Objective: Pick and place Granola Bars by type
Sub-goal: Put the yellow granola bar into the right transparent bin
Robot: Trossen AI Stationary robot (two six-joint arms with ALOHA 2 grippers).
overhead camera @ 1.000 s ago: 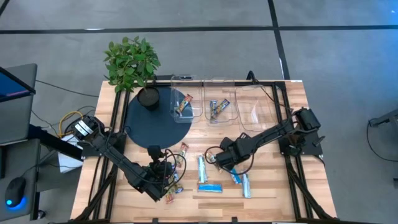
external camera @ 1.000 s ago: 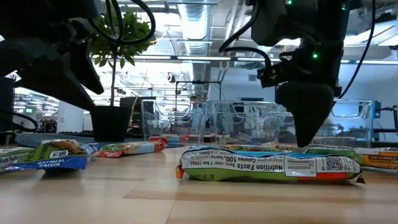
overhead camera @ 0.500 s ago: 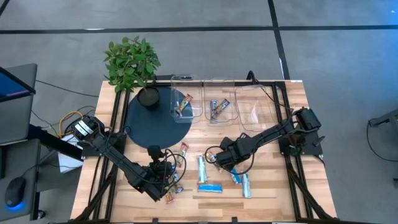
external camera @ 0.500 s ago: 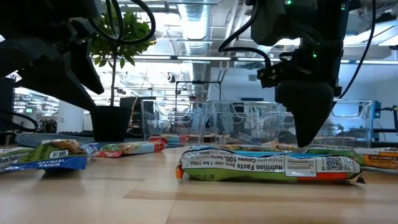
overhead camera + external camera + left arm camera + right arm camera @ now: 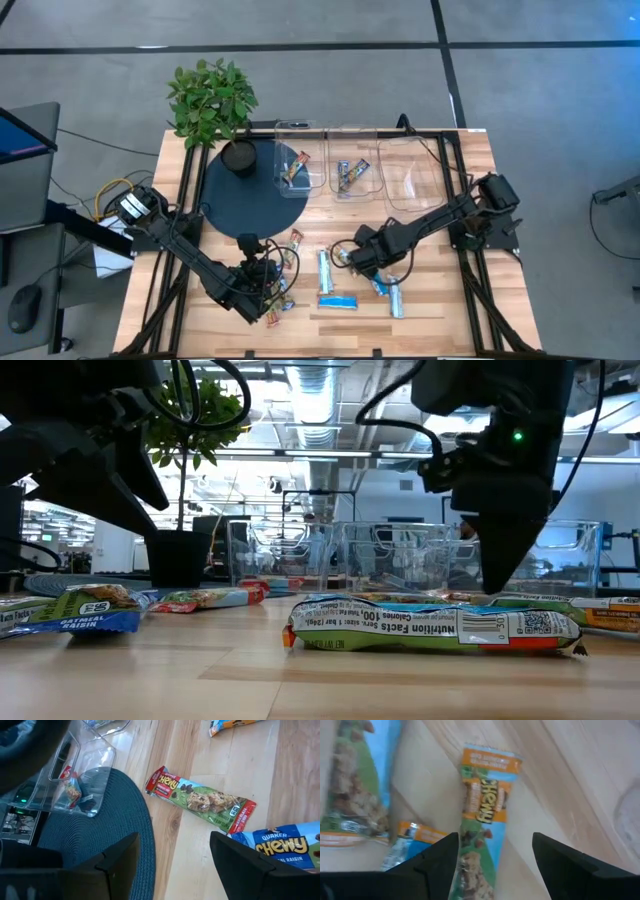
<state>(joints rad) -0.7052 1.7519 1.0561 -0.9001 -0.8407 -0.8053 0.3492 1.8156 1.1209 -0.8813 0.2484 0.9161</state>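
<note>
I will next grab the orange-ended Chewy bar by its cookie-picture end (image 5: 476,871) with my right gripper, to sort it into a clear tub.
Several wrapped granola bars lie flat on the wooden table between the arms, among them a blue bar (image 5: 323,270) and another (image 5: 337,302). My left gripper (image 5: 175,870) is open and hovers low near the table's near left (image 5: 268,283). A red-and-green Chewy bar (image 5: 200,800) lies ahead of it, a blue Quaker Chewy bar (image 5: 280,847) beside it. My right gripper (image 5: 492,870) is open at mid-table (image 5: 347,260), above a blue bar with orange ends (image 5: 482,820) that shows between its fingers. More bars lie in two clear tubs (image 5: 293,170) (image 5: 350,173).
Three clear tubs (image 5: 415,172) stand in a row at the far edge. A round dark mat (image 5: 240,190) carries a potted plant (image 5: 212,100) at the far left. Cables run along both sides of the table. The low view shows a green-and-white bar (image 5: 435,625) nearest the camera.
My right gripper has shifted a little toward the table's right and near edge, still open and low over the bars. The left arm and the bars have kept still.
</note>
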